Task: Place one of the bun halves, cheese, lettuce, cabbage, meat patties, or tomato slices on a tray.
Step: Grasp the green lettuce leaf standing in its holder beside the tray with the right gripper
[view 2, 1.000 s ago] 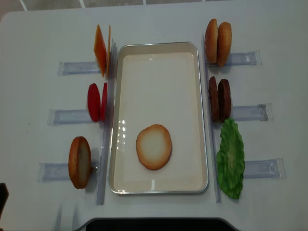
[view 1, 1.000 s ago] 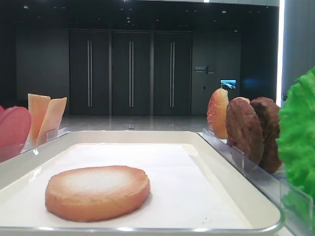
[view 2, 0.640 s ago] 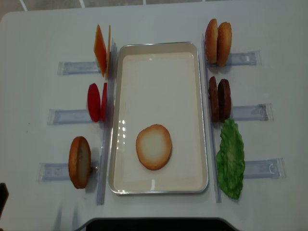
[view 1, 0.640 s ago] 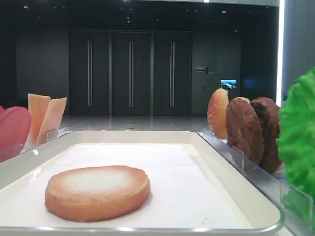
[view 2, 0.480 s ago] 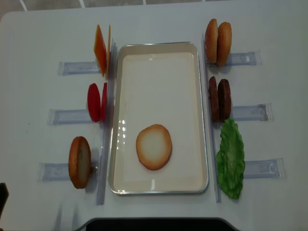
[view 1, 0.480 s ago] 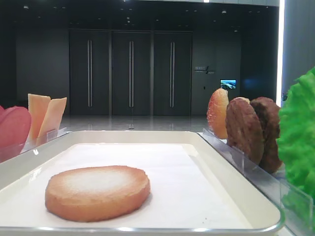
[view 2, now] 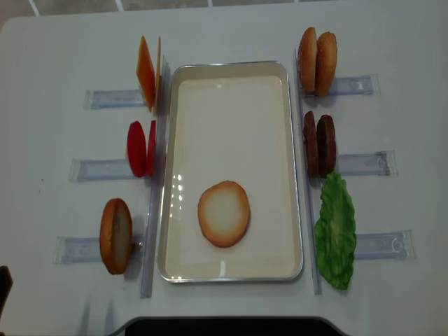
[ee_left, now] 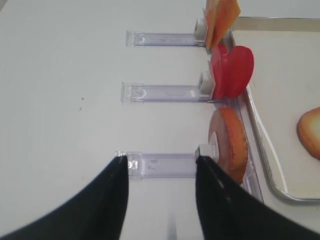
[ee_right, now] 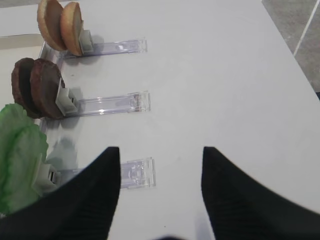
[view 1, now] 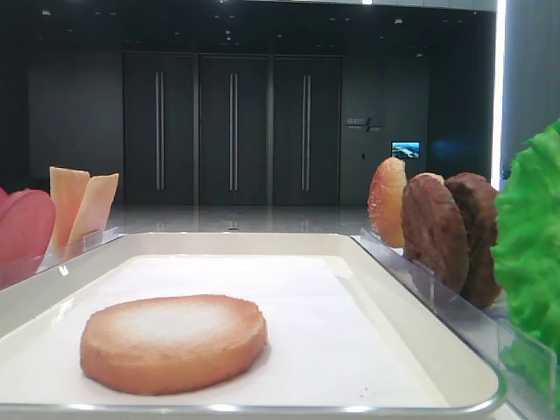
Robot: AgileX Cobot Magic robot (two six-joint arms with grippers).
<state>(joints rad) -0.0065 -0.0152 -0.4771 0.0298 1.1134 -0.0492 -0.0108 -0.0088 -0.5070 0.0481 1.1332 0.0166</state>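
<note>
The lettuce leaf is thin and stands upright in its holder, so the right gripper pinches the lettuce by its raised ruffled edge [view 2: 337, 183] next.
One of the bun halves [view 2: 224, 213] lies flat, pale face up, on the cream tray [view 2: 231, 119]. Another bun half [view 2: 115, 236] stands on edge in a holder left of the tray, and two more [view 2: 316, 61] stand at the far right. Cheese [view 2: 147, 72] and tomato slices [view 2: 140, 148] stand on the left. Meat patties [view 2: 319, 145] and lettuce [view 2: 336, 231] are on the right. Cabbage is out of view. My left gripper [ee_left: 160, 165] hangs open and empty, short of the holder beside the standing bun half [ee_left: 230, 142]. My right gripper [ee_right: 160, 152] is open and empty, right of the lettuce [ee_right: 20, 155].
Clear plastic holders [view 2: 105, 98] lie on the white table along both long sides of the tray. In the low exterior view the tray rim [view 1: 262, 238] runs between the standing food pieces.
</note>
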